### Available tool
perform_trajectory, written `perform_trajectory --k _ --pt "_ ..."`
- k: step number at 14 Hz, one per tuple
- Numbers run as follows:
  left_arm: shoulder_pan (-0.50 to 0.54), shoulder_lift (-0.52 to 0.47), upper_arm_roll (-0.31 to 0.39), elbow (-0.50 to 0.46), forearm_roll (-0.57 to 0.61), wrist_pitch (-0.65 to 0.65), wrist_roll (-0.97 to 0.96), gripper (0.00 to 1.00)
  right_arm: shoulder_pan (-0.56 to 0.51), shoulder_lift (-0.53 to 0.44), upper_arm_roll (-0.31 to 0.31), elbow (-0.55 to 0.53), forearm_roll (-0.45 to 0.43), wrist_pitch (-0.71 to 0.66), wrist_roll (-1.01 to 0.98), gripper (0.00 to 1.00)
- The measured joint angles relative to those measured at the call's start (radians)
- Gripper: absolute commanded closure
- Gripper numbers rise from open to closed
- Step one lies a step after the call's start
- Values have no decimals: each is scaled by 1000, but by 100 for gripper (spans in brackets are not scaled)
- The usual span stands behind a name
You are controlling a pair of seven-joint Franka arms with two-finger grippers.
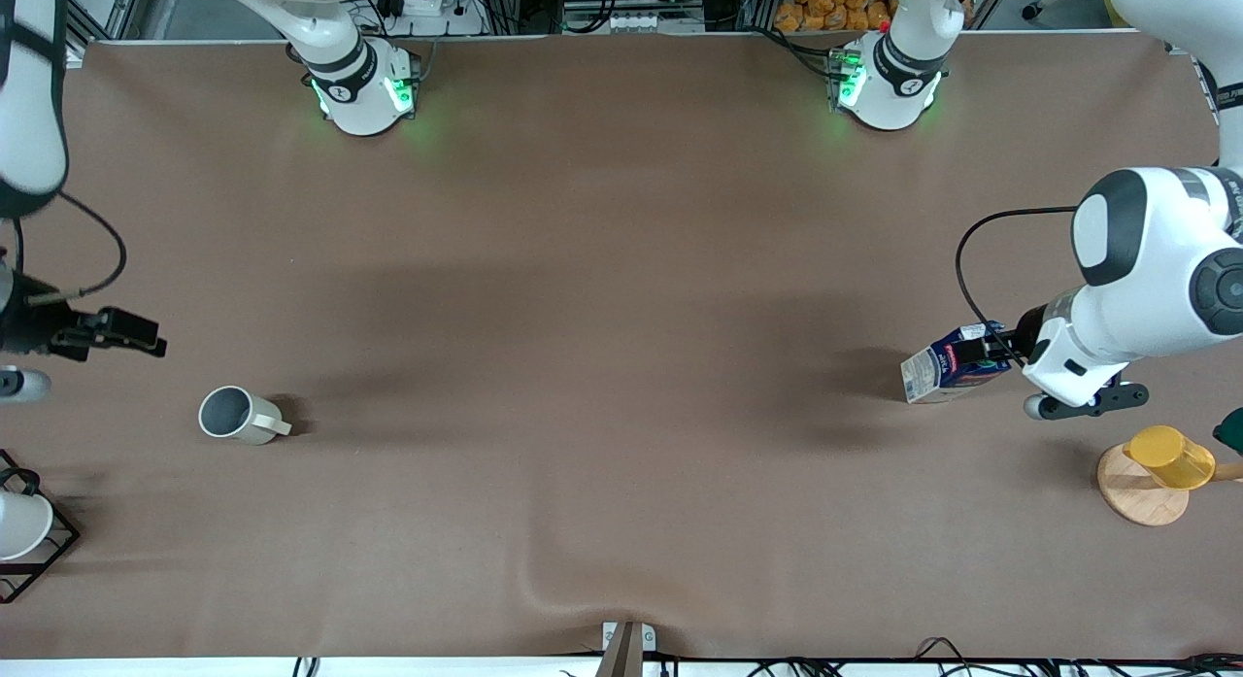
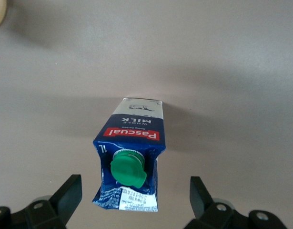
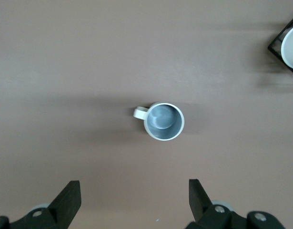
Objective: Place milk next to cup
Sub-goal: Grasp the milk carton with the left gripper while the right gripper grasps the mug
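I will grab the cup's rim next with my right gripper, to put the milk (image 1: pixel 947 368) beside the cup.
The milk (image 1: pixel 947 368), a dark blue carton with a green cap and red label band, rests on the table near the left arm's end. In the left wrist view the milk (image 2: pixel 133 143) shows its capped top between the fingers. My left gripper (image 1: pixel 992 352) is open around that top, its fingers (image 2: pixel 70 195) clear of the carton. The cup (image 1: pixel 233 415), a pale grey-white mug with a side handle, stands near the right arm's end. My right gripper (image 1: pixel 146 342) hangs open and empty over the table beside the cup (image 3: pixel 164 121).
A yellow cup (image 1: pixel 1170 456) hangs on a wooden mug stand with a round base near the left arm's end, nearer the front camera than the milk. A white cup in a black wire frame (image 1: pixel 19 526) stands at the right arm's end; it also shows in the right wrist view (image 3: pixel 289 43).
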Motion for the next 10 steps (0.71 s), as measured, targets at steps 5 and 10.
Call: perform_trajectory --k 5,10 --pt "3 0 2 -26 0 0 0 0 -40 165 0 -12 0 161 -46 0" --pt "16 13 4 -35 0 4 0 0 -47 267 -1 -73 0 331 -138 9"
